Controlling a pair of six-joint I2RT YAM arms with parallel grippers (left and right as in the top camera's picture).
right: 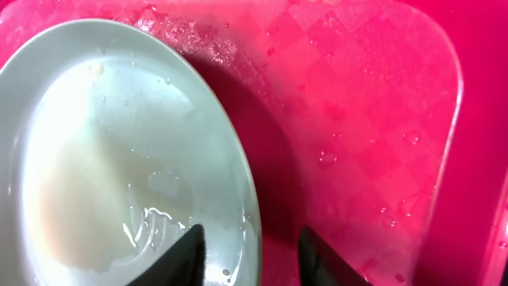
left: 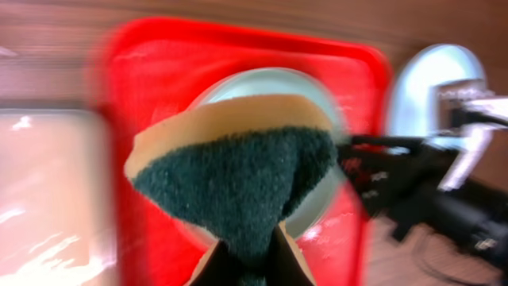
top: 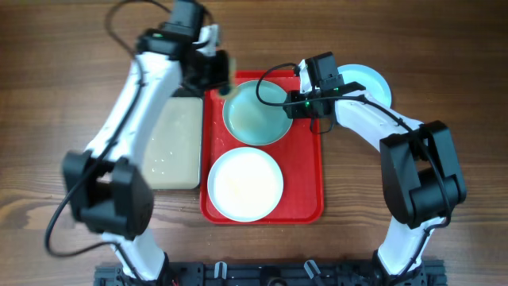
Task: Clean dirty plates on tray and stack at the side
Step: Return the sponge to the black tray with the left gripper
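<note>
The right gripper should pinch the green plate's rim (top: 290,116) on the side that faces the pale blue plate (top: 373,79). That leaves the green plate's bottom free, so the robot can stack it there.
On the red tray (top: 305,175) lie a pale green plate (top: 252,119) at the far end and a white plate (top: 244,184) at the near end, both wet and smeared. A pale blue plate (top: 373,79) rests on the table right of the tray. My left gripper (top: 216,75) hovers at the tray's far left corner, shut on a green-and-yellow sponge (left: 238,183). My right gripper (right: 250,232) is open astride the green plate's (right: 103,159) right rim, one finger over the plate and the other over the tray (right: 357,119).
A beige tray (top: 178,147) with wet patches lies along the red tray's left side, partly under my left arm. Bare wooden table surrounds both trays. The right arm's body stands near the table's right front.
</note>
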